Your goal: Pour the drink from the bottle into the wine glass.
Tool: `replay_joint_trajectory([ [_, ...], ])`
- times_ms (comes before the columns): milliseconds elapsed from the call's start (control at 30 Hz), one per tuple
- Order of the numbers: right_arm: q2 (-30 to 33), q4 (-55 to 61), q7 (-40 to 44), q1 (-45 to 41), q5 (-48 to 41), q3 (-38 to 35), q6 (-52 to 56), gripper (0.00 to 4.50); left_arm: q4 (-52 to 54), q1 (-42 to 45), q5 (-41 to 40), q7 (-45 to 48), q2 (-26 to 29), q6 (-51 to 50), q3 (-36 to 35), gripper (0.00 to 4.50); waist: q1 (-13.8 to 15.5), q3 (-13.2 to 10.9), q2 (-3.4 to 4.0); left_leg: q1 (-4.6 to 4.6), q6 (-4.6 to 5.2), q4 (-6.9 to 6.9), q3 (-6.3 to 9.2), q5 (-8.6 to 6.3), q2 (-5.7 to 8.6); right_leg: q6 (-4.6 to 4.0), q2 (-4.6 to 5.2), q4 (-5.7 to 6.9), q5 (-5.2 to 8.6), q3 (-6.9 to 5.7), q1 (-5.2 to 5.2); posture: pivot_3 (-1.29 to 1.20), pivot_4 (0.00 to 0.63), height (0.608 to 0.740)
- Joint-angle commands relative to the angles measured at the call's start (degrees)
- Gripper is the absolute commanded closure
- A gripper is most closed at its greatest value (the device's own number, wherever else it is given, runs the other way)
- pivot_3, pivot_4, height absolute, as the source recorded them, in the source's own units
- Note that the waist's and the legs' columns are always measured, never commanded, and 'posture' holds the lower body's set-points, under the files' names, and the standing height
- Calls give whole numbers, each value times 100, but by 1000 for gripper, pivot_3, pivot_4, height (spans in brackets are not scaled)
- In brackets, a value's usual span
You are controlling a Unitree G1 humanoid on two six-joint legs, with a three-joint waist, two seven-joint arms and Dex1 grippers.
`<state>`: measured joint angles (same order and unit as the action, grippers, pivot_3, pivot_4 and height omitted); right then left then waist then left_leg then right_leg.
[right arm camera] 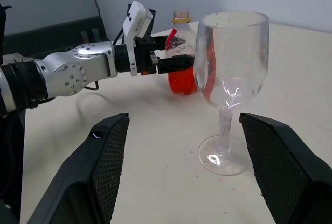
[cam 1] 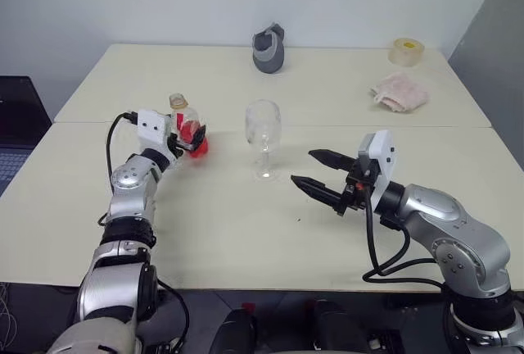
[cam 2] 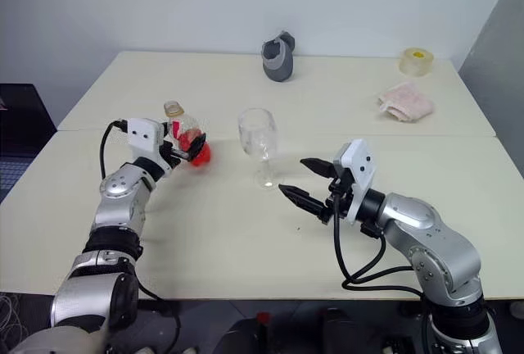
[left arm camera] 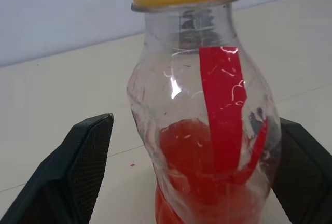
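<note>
The bottle's body [cam 1: 185, 121] above the red drink's base [cam 1: 197, 151] is between my fingers, so I need to close my left gripper on the bottle now.
A small clear bottle [cam 1: 185, 118] with a yellow neck band and a red label strip stands upright on the table, left of centre. The red drink [left arm camera: 197, 177] fills only its lower part. My left gripper [cam 1: 196, 137] is open around the bottle's body, with one black finger [left arm camera: 78, 172] clear of it and the other [left arm camera: 303, 167] close against its far side. The empty wine glass [cam 1: 263, 124] stands upright mid-table, to the right of the bottle. My right gripper [cam 1: 302, 167] is open, pointing at the glass from the right and apart from it.
At the back of the table stand a grey object [cam 1: 269, 49] and a tape roll [cam 1: 405, 51]. A pink cloth [cam 1: 399, 92] lies at the right rear. A seam [cam 1: 327, 125] crosses the table behind the glass. A dark screen [cam 1: 12, 124] sits off the left edge.
</note>
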<state>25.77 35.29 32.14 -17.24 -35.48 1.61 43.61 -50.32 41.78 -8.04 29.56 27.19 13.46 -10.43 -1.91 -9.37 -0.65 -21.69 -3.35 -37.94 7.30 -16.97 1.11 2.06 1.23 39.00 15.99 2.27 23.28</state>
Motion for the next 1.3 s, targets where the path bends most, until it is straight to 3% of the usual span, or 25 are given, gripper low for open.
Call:
replay_joint_trajectory([
  [33, 9, 264, -74, -30, -101, -67, -64, 881, -319, 223, 84, 2, 26, 404, 3, 0, -1, 0, 0, 0, 0, 0, 2, 0, 0, 0, 0, 0, 0, 0, 0, 0, 150, 740],
  [133, 8, 298, -101, 6, -104, -42, -69, 832, -513, 274, 63, 10, 19, 554, -36, 574, 1, 0, 0, -2, 0, 0, 10, 0, 4, 0, 2, 0, 0, -3, 1, 0, 150, 740],
  [367, 8, 289, -119, -10, -119, -43, -84, 832, -679, 326, 52, 51, 43, 701, -51, 2798, 0, 0, 0, -5, 1, -2, 25, 0, 7, 0, 5, 1, 0, -7, 1, 0, 150, 740],
  [467, 10, 241, -96, -46, -103, -36, -105, 832, -752, 373, 58, 49, 66, 727, -63, 3429, -1, 0, -1, -5, 1, -2, 25, 0, 8, 0, 5, 1, 0, -7, 1, 0, 150, 740],
  [633, 7, 182, -86, -103, -66, -21, -137, 832, -571, 311, 61, 98, 91, 688, -33, 3602, -2, 1, -1, -5, 1, -2, 25, 0, 9, 0, 5, 2, 0, -8, 1, 0, 150, 740],
  [967, 122, -96, -80, -659, 99, -53, -210, 832, 1234, 183, 201, 827, 408, 372, 414, 3603, -1, -2, -5, -10, -1, -5, 33, 2, 9, 0, 6, 2, 0, -10, 4, 0, 150, 740],
  [1300, -237, -645, -152, -1262, 340, 218, -380, 832, 755, 1144, 700, 1561, 641, 1131, 1006, 3603, -14, -2, -5, -13, -1, -4, 22, 2, 14, 0, 6, 0, 0, -14, 5, 0, 150, 740],
])
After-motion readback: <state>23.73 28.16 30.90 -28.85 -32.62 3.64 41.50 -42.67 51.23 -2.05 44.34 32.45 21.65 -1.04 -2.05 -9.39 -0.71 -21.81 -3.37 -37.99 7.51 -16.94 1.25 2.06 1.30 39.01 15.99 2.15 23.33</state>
